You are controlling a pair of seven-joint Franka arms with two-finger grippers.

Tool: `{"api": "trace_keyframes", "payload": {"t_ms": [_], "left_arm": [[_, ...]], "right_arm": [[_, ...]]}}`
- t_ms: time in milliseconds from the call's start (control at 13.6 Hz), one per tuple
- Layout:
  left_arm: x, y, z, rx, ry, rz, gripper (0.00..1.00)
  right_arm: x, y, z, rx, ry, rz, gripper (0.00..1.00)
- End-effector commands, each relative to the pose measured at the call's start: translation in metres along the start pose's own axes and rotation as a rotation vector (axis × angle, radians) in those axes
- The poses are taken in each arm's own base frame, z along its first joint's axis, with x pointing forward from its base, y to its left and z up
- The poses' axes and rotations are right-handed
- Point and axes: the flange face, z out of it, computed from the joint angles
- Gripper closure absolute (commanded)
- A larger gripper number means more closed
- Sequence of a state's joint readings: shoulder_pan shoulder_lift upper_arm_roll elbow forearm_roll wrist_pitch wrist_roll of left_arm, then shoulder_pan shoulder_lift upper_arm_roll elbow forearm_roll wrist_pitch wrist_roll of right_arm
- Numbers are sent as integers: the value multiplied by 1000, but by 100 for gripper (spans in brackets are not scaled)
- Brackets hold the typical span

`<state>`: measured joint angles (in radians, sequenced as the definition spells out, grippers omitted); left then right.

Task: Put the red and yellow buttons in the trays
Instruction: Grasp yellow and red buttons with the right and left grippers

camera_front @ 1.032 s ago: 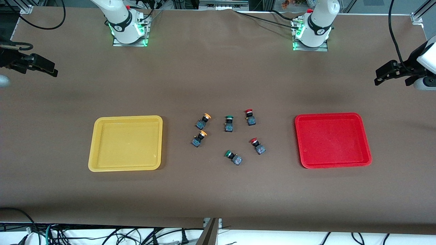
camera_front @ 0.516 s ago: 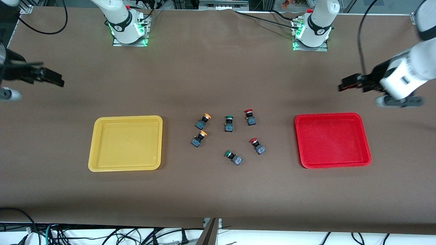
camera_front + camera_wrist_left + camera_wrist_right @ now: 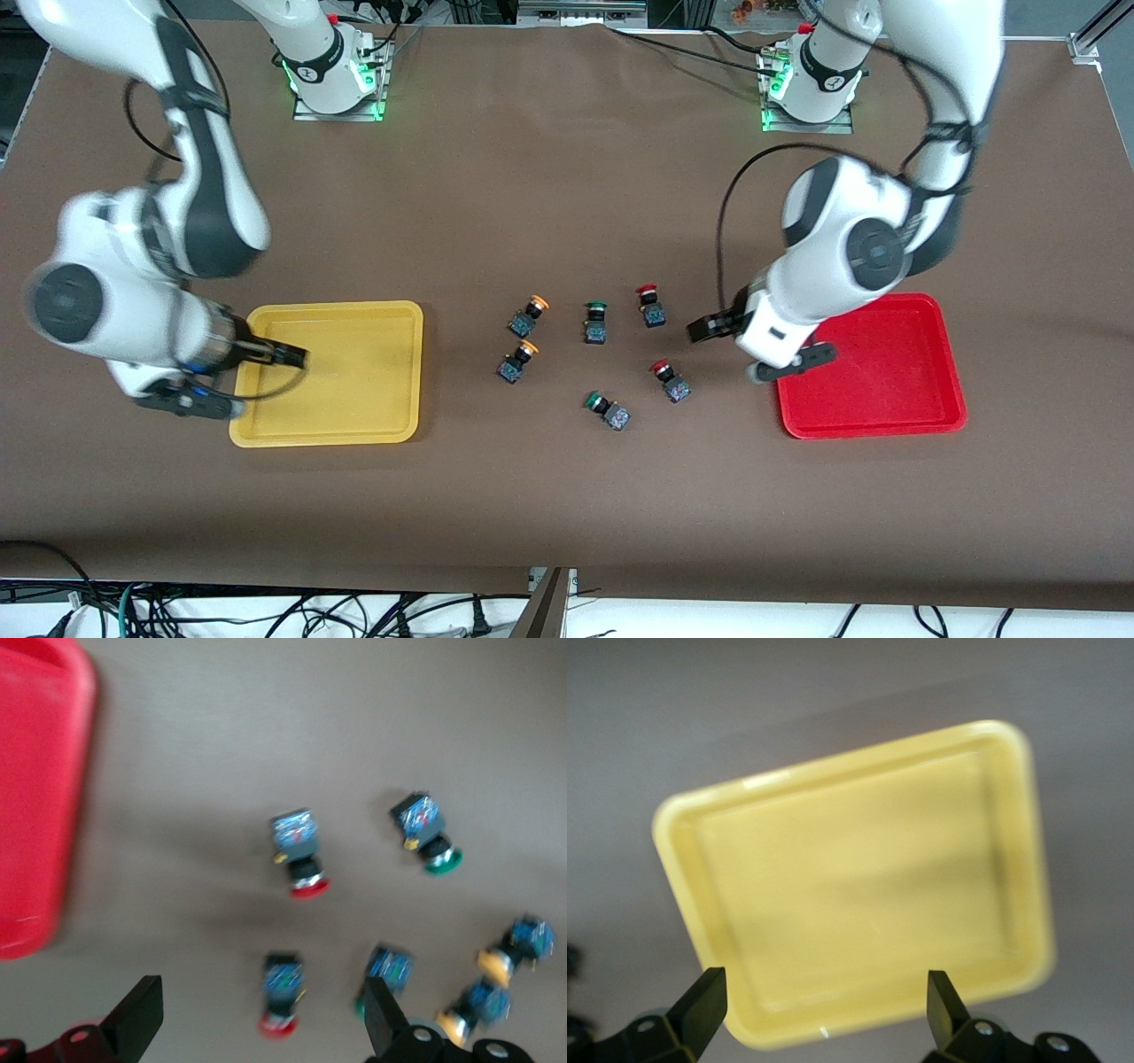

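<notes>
My left gripper picks up the red-capped button by its blue body [image 3: 676, 389] next, to place the button in the red tray [image 3: 886, 390].
Two yellow-capped buttons [image 3: 529, 314] [image 3: 518, 360] and two red-capped buttons [image 3: 651, 306] [image 3: 671, 380] stand on the brown table between the yellow tray [image 3: 337, 307] and the red tray [image 3: 886, 390]. My left gripper [image 3: 698, 331] is open and empty, over the table between the red buttons and the red tray. In the left wrist view [image 3: 259, 1023] one red button [image 3: 282, 992] shows between its fingers and the other [image 3: 299, 855] a little way from them. My right gripper [image 3: 292, 357] is open and empty over the yellow tray [image 3: 859, 877]; it also shows in the right wrist view [image 3: 822, 1010].
Two green-capped buttons [image 3: 595, 322] [image 3: 607, 410] stand among the others, one between the yellow and red pairs, one nearest the front camera. The arm bases stand at the table's edge farthest from the front camera. Both trays hold nothing.
Both arms have swung in from the table's ends: the right gripper to over the yellow tray, the left gripper to beside the red buttons. The buttons and trays have not moved.
</notes>
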<state>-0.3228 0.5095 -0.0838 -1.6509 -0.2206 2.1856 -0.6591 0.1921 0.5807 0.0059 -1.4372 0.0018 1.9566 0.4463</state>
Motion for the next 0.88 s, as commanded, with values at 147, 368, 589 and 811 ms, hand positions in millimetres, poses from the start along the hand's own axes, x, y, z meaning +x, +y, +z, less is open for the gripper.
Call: {"api": "trace_keyframes", "payload": {"t_ms": [147, 368, 589, 811], "left_arm": [[45, 14, 84, -8, 2, -155, 0], [51, 11, 119, -3, 6, -181, 0], [44, 13, 137, 15, -10, -173, 58], [50, 9, 125, 9, -2, -182, 97]], "right_arm": [[-55, -144, 65, 69, 60, 310, 0], [-82, -195, 102, 135, 97, 435, 0], [-106, -228, 131, 148, 100, 450, 0], [-116, -246, 145, 150, 99, 464, 0]]}}
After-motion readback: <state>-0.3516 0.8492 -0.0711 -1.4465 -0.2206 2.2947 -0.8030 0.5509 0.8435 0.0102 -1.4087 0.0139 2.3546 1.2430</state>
